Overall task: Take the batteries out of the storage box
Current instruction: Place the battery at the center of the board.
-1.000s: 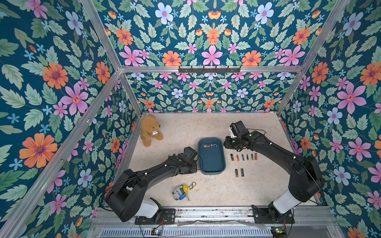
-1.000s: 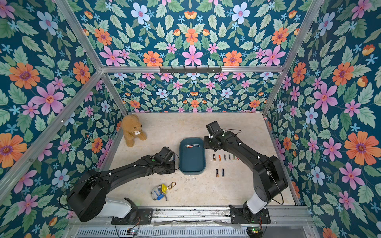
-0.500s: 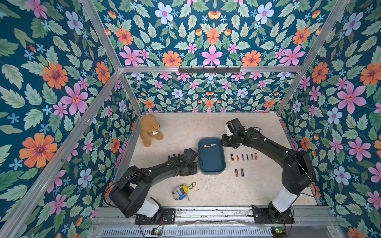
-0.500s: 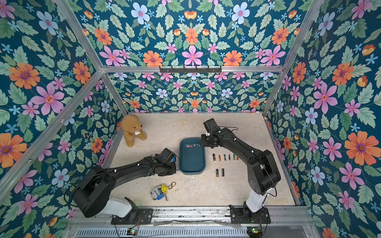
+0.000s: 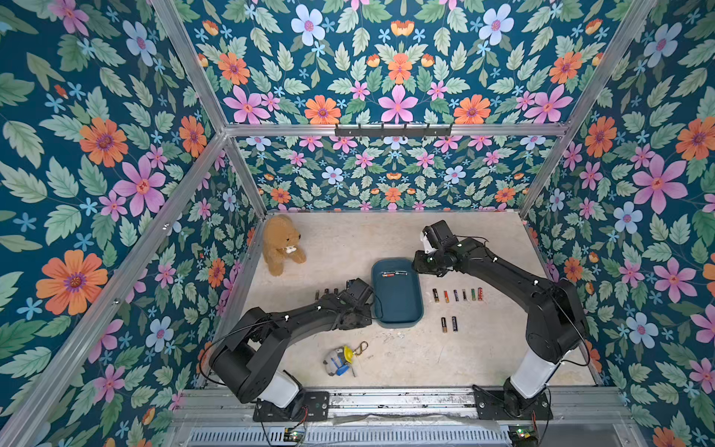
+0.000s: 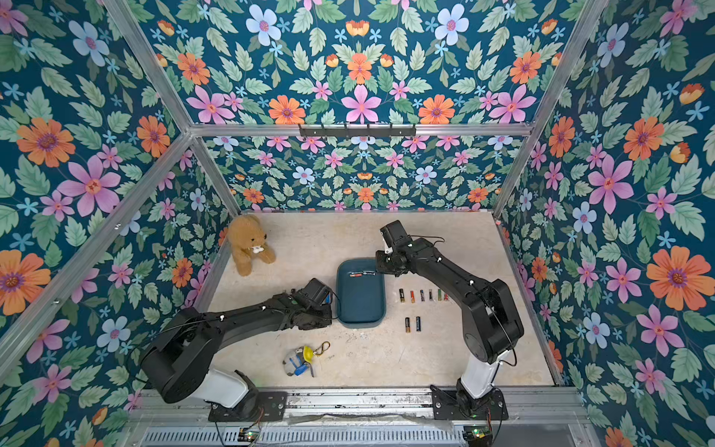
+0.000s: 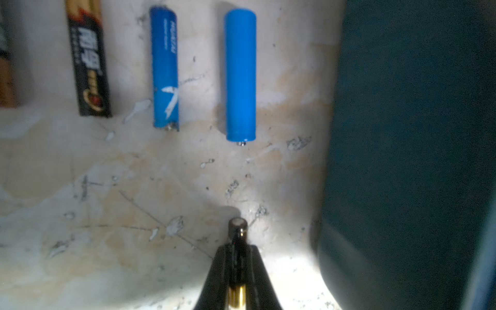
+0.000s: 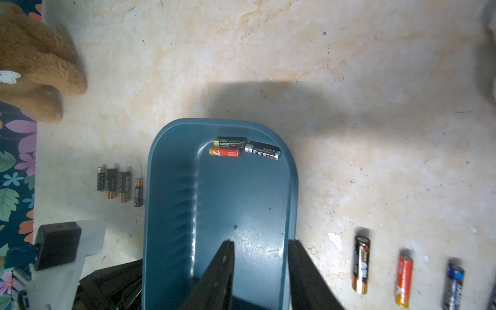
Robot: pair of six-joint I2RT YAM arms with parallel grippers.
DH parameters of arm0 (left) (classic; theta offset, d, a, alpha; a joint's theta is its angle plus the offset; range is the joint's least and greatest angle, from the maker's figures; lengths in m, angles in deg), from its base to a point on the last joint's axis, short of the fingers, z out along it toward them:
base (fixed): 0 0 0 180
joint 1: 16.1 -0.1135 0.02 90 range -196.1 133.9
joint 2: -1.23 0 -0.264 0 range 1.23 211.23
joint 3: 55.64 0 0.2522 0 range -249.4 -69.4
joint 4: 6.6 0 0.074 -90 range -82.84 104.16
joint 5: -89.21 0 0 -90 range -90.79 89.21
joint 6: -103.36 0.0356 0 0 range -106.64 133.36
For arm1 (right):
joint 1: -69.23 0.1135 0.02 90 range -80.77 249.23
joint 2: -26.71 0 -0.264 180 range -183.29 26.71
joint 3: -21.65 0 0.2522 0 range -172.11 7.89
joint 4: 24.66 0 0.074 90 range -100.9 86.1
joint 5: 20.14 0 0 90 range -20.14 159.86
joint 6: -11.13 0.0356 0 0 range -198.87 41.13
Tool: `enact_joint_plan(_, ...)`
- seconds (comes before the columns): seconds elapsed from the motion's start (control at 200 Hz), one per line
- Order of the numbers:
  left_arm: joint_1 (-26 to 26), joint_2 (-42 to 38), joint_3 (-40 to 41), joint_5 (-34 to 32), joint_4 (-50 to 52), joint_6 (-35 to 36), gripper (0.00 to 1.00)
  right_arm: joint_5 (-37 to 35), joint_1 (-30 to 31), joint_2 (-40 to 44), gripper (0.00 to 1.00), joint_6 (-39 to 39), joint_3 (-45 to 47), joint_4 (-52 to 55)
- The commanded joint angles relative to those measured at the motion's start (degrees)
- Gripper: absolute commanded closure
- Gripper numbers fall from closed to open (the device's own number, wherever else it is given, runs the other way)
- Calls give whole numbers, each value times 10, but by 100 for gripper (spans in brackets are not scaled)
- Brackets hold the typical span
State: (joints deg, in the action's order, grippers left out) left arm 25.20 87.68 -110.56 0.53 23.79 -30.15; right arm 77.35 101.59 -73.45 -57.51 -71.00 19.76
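Observation:
I should let go of the black-and-gold battery with my left gripper: it is low and would land on the empty tabletop beside the box, on the near side of the blue batteries.
The storage box (image 5: 398, 305) (image 6: 360, 302) is a teal tray in the middle of the floor. Three batteries (image 8: 241, 149) (image 5: 394, 274) lie at its far end. My left gripper (image 7: 239, 248) (image 5: 350, 309) sits low beside the box's left wall (image 7: 416, 134), shut on a black-and-gold battery (image 7: 237, 228). Just ahead of it lie two blue batteries (image 7: 239, 75) in a floor row (image 5: 327, 293). My right gripper (image 8: 261, 244) (image 5: 419, 265) hangs open and empty over the box's far right corner. More batteries (image 5: 456, 295) lie in rows to the right of the box.
A brown teddy bear (image 5: 280, 244) sits at the far left by the wall. A small toy keychain (image 5: 340, 360) lies on the floor in front of the box. Flowered walls close in the floor on three sides.
My right gripper has drifted slightly left, toward the far end of the box. The left gripper has stayed low beside the box, still shut on its battery.

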Motion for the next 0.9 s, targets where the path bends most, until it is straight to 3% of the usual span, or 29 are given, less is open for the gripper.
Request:
enact_joint_plan(0.0,-1,8,4,-12,18,-5,89,2,0,3,61,-3,0,7)
enact_joint_plan(0.895,10,19,20,-20,39,-11,83,1,0,13,61,-13,16,11)
